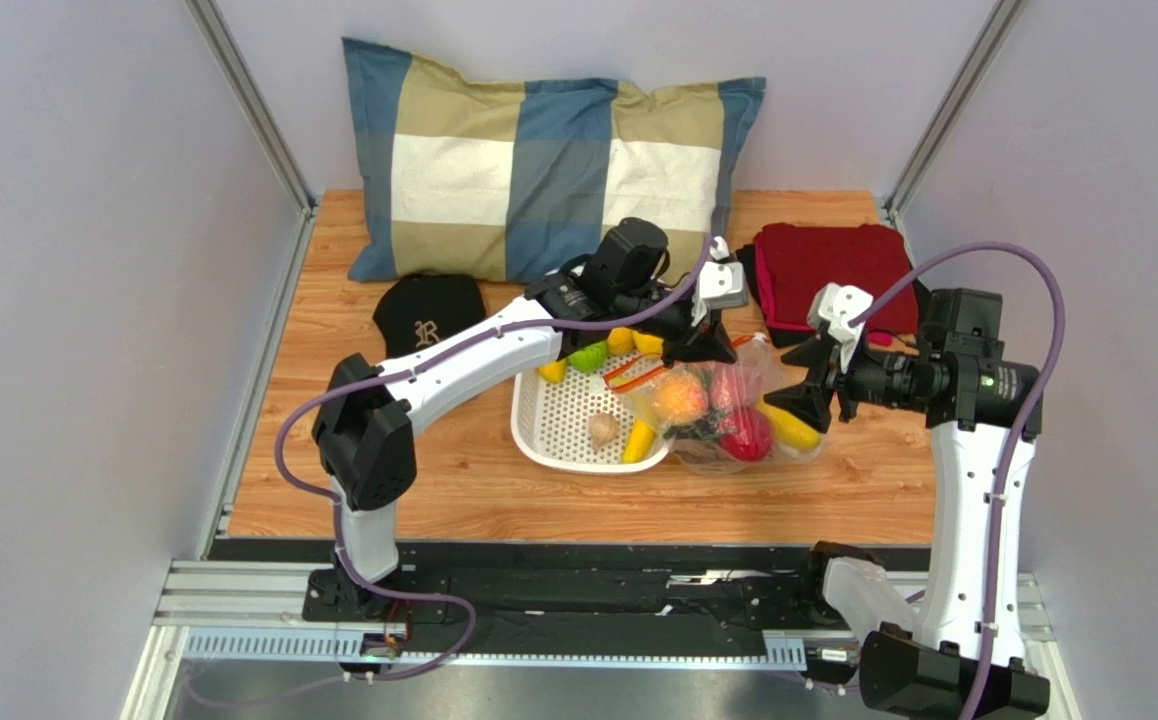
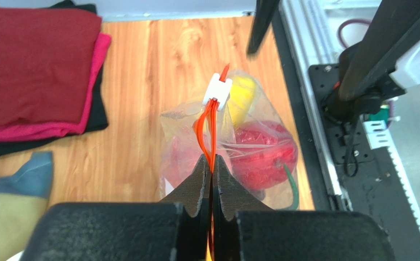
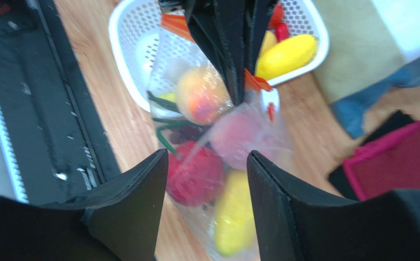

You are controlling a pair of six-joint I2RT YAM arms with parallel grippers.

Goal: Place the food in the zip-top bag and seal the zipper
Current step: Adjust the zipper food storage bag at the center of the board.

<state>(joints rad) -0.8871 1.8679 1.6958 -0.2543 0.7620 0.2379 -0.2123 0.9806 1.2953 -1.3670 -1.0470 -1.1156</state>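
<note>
Next, my right gripper grabs the zip-top bag's orange-red zipper end just beyond the white slider, leaving the slider free to seal.
The zip-top bag (image 1: 735, 417) lies on the table right of the basket, holding a red apple (image 2: 264, 155), an orange (image 3: 201, 95), a pink peach (image 3: 239, 133), a yellow fruit (image 3: 231, 217) and green stalks. My left gripper (image 2: 212, 163) is shut on the orange-red zipper (image 2: 213, 144) and holds the mouth up; the white slider (image 2: 218, 91) sits further along the strip. In the top view the left gripper (image 1: 698, 348) is above the middle of the bag's back edge. My right gripper (image 3: 207, 168) is open and empty over the bag's right end (image 1: 811, 393).
The white perforated basket (image 1: 570, 435) holds yellow and green pieces and a pale bulb. A checked pillow (image 1: 540, 158), a black cap (image 1: 428, 312) and folded red cloth (image 1: 833, 270) lie at the back. The black rail runs along the near edge.
</note>
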